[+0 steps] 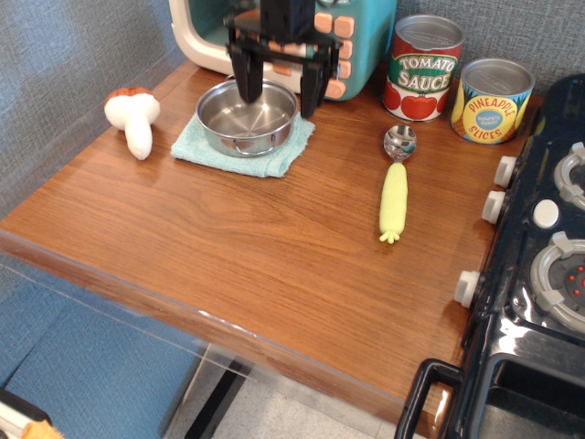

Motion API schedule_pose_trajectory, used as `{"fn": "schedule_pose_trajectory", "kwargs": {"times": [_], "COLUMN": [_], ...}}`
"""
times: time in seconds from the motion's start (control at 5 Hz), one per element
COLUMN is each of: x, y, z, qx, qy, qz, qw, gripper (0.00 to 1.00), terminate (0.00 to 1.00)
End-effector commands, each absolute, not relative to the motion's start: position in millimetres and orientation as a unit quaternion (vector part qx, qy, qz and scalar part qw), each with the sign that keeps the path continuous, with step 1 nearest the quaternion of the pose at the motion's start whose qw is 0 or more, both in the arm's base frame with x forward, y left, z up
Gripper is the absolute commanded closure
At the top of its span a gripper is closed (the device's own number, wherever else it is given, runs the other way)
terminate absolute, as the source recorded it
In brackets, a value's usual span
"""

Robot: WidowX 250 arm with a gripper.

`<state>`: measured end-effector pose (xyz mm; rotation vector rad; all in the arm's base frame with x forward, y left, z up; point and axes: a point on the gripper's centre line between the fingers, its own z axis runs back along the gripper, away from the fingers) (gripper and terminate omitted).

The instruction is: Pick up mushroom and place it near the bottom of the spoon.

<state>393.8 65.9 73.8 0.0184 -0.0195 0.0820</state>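
My gripper grabs the mushroom by its brown-red and white cap next, to place the mushroom near the bottom of the spoon.
The mushroom lies on the wooden counter at the far left, white stem toward me, brown-red cap at the back. The spoon lies right of centre, metal bowl at the back, pale yellow handle pointing toward me. My gripper hangs open and empty above the round steel bowl, its black fingers spread wide. It is well to the right of the mushroom and to the left of the spoon.
The steel bowl sits on a light teal cloth. A toy microwave stands behind the gripper. A tomato sauce can and a pineapple can stand at the back right. A black toy stove fills the right edge.
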Motion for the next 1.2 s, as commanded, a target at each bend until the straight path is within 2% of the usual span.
{"fn": "schedule_pose_trajectory", "kwargs": {"times": [0.0, 0.2, 0.6, 0.8, 1.0], "x": [395.7, 378.6, 352.6, 354.3, 356.1], "y": [86.5, 122.3, 191.6, 211.2, 226.1], "z": [90.4, 106.0, 109.3, 94.3, 72.9], "qx": [0.006, 0.002, 0.010, 0.015, 0.031], "qy": [-0.034, -0.059, -0.111, -0.133, -0.134], "qz": [0.073, 0.127, 0.245, 0.291, 0.326], "qw": [0.997, 0.990, 0.963, 0.947, 0.935], "gripper": [0.00, 0.00, 0.00, 0.00, 0.00], "terminate": [0.00, 0.00, 0.00, 0.00, 0.00]}}
